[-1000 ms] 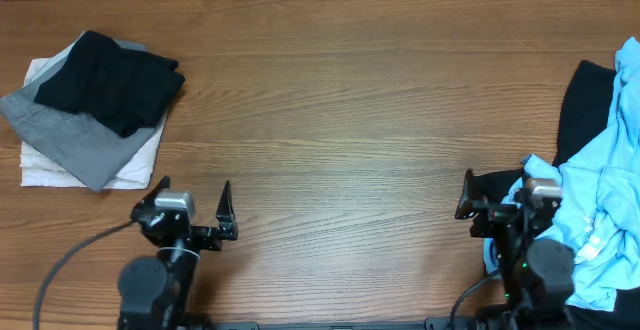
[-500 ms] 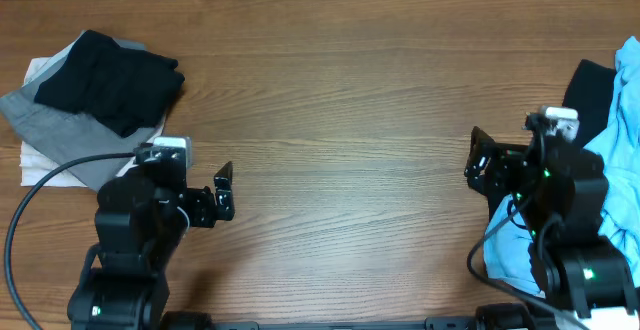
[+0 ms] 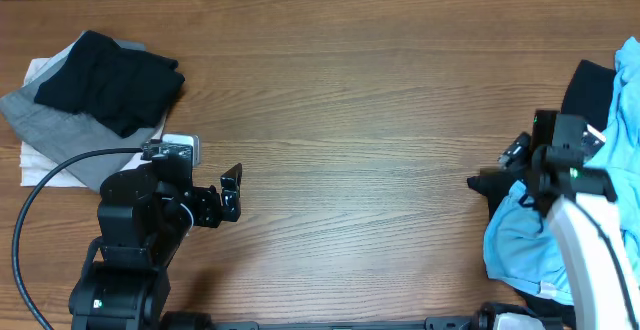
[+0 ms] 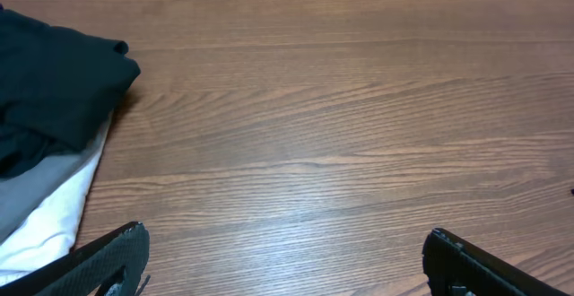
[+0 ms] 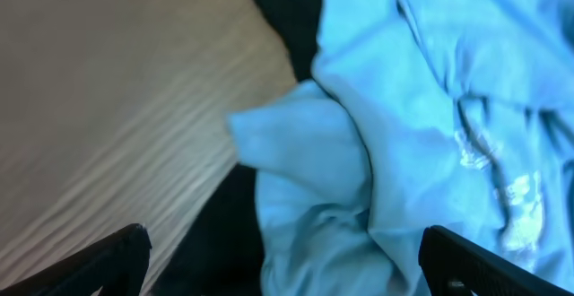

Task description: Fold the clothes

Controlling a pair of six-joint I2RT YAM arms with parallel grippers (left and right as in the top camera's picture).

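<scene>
Next, my right gripper picks up the light blue garment [image 3: 615, 180] by its edge facing the empty wood to spread it out.
A crumpled light blue garment [image 3: 615, 180] lies on a black garment [image 3: 582, 95] at the table's right edge. In the right wrist view the blue cloth [image 5: 404, 143] fills the right half of the frame, with black cloth [image 5: 215, 242] beside it and bare wood at left. My right gripper [image 3: 497, 167] is open and empty, hovering at the pile's left edge, its fingers [image 5: 287, 265] spread over the blue cloth. A folded stack sits at the far left: black garment [image 3: 110, 78] on grey [image 3: 70, 140] on white [image 3: 40, 170]. My left gripper [image 3: 232, 192] is open and empty over bare wood [image 4: 287, 260], right of the stack.
The wooden table [image 3: 350, 100] spans the view. The stack's corner shows in the left wrist view, black [image 4: 45, 90] above grey and white [image 4: 45, 229]. A black cable [image 3: 45, 175] runs from the left arm across the stack's near edge.
Both arms have risen and reached forward from the near edge. The right arm swung right toward the blue pile. The left gripper edged slightly right. No cloth has moved.
</scene>
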